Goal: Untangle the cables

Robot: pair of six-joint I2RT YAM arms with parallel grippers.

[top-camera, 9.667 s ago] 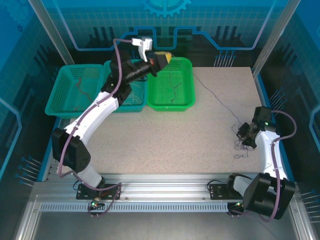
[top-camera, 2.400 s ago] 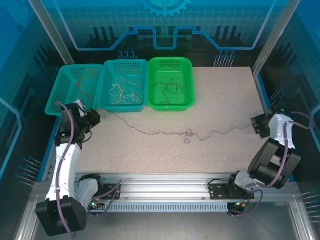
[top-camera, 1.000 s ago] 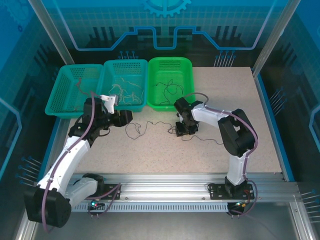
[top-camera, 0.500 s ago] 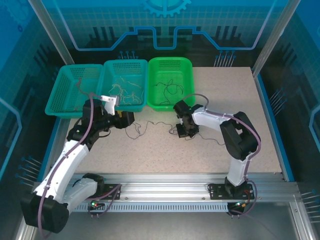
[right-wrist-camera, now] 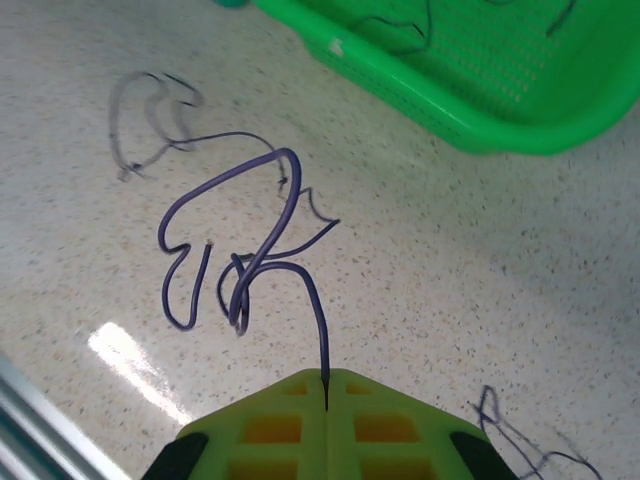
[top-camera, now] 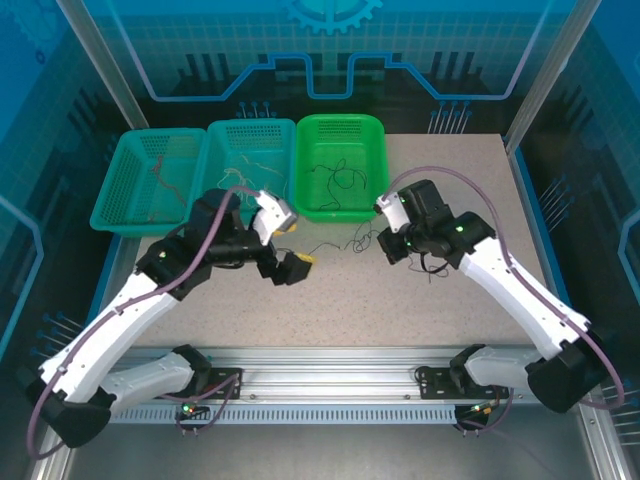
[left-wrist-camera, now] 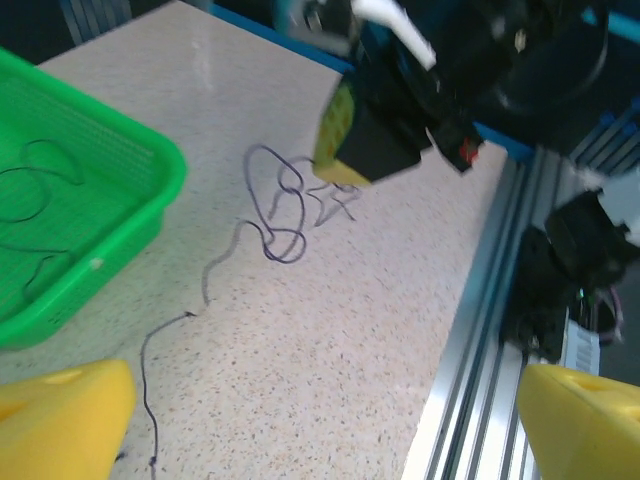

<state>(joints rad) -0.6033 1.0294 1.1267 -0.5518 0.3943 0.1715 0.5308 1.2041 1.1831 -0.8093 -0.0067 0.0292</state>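
I need to pinch the dark purple cable near its loose end (top-camera: 347, 246) (left-wrist-camera: 206, 292) with my left gripper, so the rest stays free to untangle.
A thin dark purple cable (right-wrist-camera: 240, 262) curls in loops just above the table, its middle pinched between my right gripper's (right-wrist-camera: 326, 388) shut green fingers. In the top view the same strand (top-camera: 347, 242) runs between the two grippers in front of the green basket. My left gripper (top-camera: 297, 244) hangs left of it, its yellow fingertips (left-wrist-camera: 62, 412) spread wide apart and nothing between them. From the left wrist the tangle (left-wrist-camera: 285, 205) lies ahead, with my right gripper (left-wrist-camera: 372, 140) right behind it. My right gripper (top-camera: 386, 243) is partway along the strand.
Three baskets line the back: a green basket (top-camera: 340, 213) with dark wires, a teal basket (top-camera: 212, 172) with whitish wires, and a second teal basket (top-camera: 112, 190) with red ones. A faint loose strand (right-wrist-camera: 150, 108) and another dark strand (right-wrist-camera: 512, 432) lie nearby. The aluminium rail (left-wrist-camera: 470, 350) borders the table.
My left gripper has come down and back from over the green basket, and stands open. My right arm has swung in to the left and now holds the dark cable's middle raised off the table.
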